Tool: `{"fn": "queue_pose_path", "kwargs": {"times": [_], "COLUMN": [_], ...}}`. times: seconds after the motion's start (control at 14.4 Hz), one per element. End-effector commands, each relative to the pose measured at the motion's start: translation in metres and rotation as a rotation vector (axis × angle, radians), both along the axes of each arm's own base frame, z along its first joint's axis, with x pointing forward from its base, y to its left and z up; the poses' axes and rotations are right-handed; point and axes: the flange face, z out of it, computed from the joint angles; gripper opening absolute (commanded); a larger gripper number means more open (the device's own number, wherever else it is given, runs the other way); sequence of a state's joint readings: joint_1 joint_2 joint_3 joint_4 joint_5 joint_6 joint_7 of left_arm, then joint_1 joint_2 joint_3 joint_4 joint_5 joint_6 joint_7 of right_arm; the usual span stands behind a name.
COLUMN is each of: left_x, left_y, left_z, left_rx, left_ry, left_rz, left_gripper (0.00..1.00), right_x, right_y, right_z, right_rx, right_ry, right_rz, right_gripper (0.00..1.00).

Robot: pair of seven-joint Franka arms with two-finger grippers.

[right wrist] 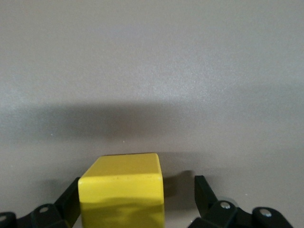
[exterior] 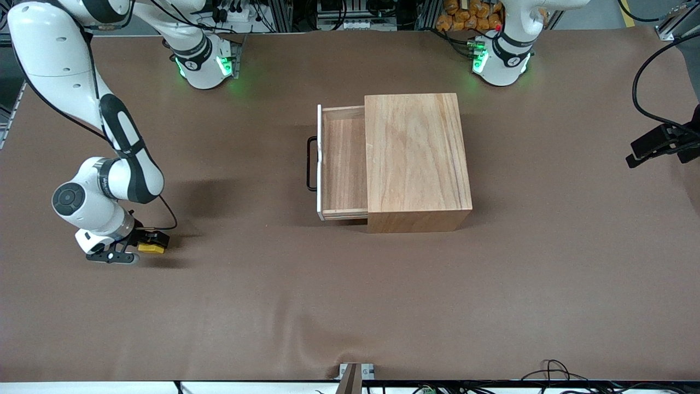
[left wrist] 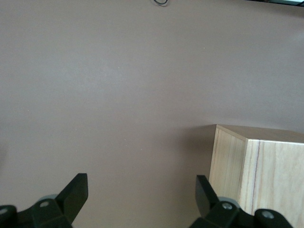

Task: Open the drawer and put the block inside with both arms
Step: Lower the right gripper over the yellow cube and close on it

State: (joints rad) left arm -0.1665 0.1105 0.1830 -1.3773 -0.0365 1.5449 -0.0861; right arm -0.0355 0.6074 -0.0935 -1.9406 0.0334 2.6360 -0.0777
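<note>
The right gripper grabs the yellow block by its opposite sides next, to place it inside the open drawer [exterior: 343,164].
The wooden box [exterior: 415,158] stands mid-table. Its drawer [exterior: 343,164] is pulled out toward the right arm's end, with nothing in it and its black wire handle [exterior: 311,164] outermost. The yellow block [exterior: 151,248] lies on the table near the right arm's end, nearer the front camera than the box. My right gripper [exterior: 143,246] is down at the table and open around the block [right wrist: 122,190]. One finger is against it and the other stands off with a gap. My left gripper [left wrist: 142,194] is open and empty, above the table, well away from the box [left wrist: 259,175]. It is at the edge of the front view.
My black left gripper, with its cable [exterior: 656,145], juts in at the left arm's end of the table. Cables [exterior: 552,369] lie along the table's front edge. Brown cloth covers the table [exterior: 350,301].
</note>
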Motion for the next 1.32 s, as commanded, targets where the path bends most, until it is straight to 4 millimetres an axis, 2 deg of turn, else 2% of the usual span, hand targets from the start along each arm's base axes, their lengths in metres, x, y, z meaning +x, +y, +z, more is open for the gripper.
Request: {"fn": "queue_pose_path", "kwargs": {"times": [0.0,0.14,0.63,0.84,1.25], "left_x": [-0.005,-0.007,-0.009,-0.009,-0.015], "left_y": [0.001,0.001,0.003,0.003,0.004], "left_z": [0.005,0.007,0.01,0.011,0.01], "left_rx": [-0.006,-0.008,-0.007,-0.007,-0.01], "left_ry": [-0.021,-0.024,-0.028,-0.03,-0.024], "left_rz": [-0.001,-0.001,0.0,0.001,0.0], "left_gripper": [1.0,1.0,1.0,1.0,1.0], "right_x": [-0.002,-0.002,0.001,-0.003,-0.007], "right_y": [0.004,0.01,0.009,0.008,0.008], "right_z": [0.004,0.003,0.007,0.003,-0.001], "right_rx": [0.01,0.018,0.014,0.015,0.017], "right_ry": [-0.024,-0.023,-0.055,-0.041,-0.026], "right_rz": [-0.01,-0.012,-0.012,-0.014,-0.015], "right_gripper": [1.0,1.0,1.0,0.95,0.94]}}
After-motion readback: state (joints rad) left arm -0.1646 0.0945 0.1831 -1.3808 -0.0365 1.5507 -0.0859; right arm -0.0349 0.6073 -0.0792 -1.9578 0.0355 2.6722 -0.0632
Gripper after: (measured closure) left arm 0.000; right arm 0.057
